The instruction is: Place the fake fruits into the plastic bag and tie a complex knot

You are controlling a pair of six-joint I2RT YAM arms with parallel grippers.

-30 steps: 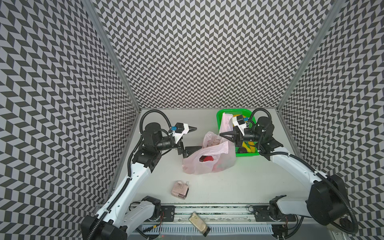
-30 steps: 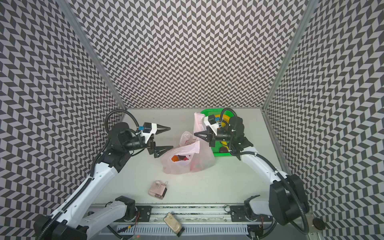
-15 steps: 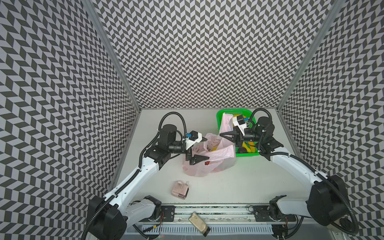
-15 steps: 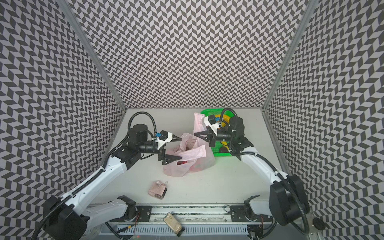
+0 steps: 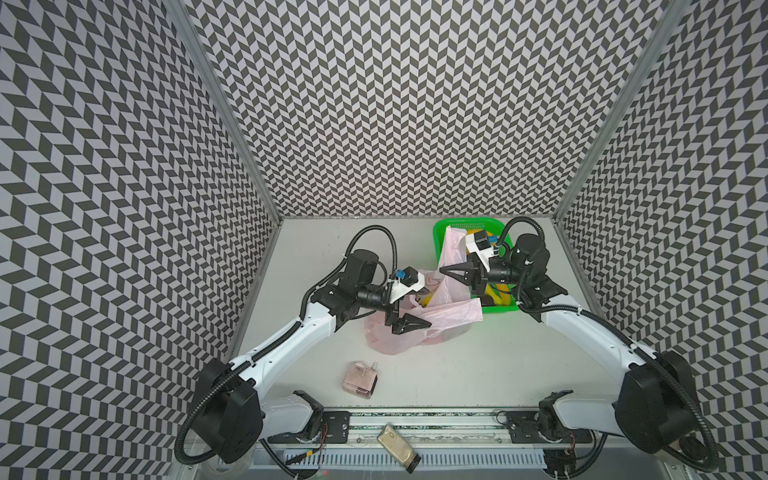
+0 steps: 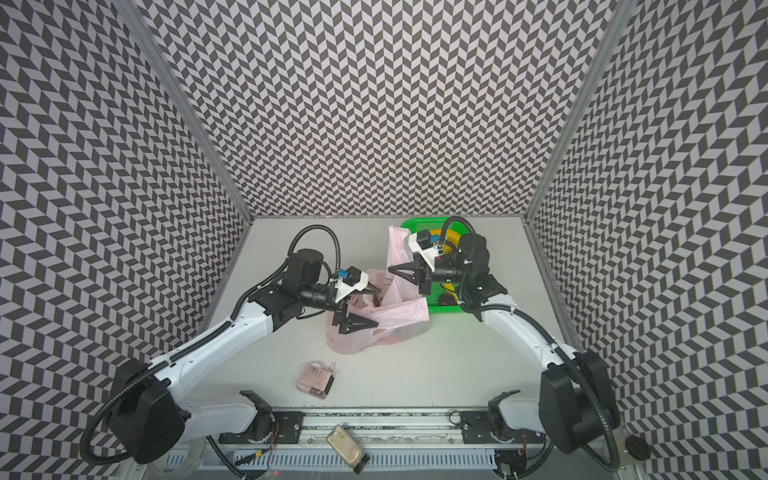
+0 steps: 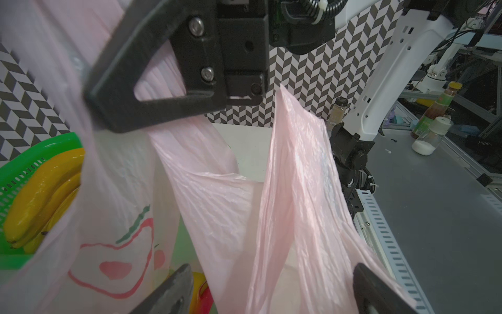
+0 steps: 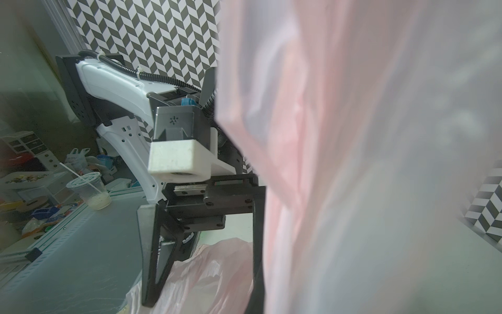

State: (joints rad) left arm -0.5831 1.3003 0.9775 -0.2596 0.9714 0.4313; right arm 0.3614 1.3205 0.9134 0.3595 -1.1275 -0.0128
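Observation:
The left gripper should pinch the bag's loose handle short of its tip next, so that end of the handle stays free to tie the knot.
The pale pink plastic bag (image 5: 440,320) (image 6: 386,322) lies mid-table with its mouth up. My right gripper (image 5: 442,272) (image 6: 390,270) is shut on one handle of it and holds that film raised. My left gripper (image 5: 428,306) (image 6: 379,309) (image 7: 274,293) is open, and the other handle strip (image 7: 298,190) hangs between its fingers, unpinched. Yellow and red fake fruits (image 7: 201,293) show inside the bag. Yellow bananas (image 7: 40,190) (image 5: 498,293) lie in the green basket (image 5: 440,232) (image 6: 415,222). The right wrist view is mostly filled by blurred pink film, and no knot shows.
A small pinkish clear box (image 5: 359,380) (image 6: 313,380) lies in front of the bag. A tan flat object (image 5: 397,446) rests on the front rail. Patterned walls close off three sides, and the green basket stands at the back right behind the right gripper.
My left arm has swung right from beside the bag to its mouth, so its open jaws now straddle the free handle. The right gripper has stayed put, still holding its handle.

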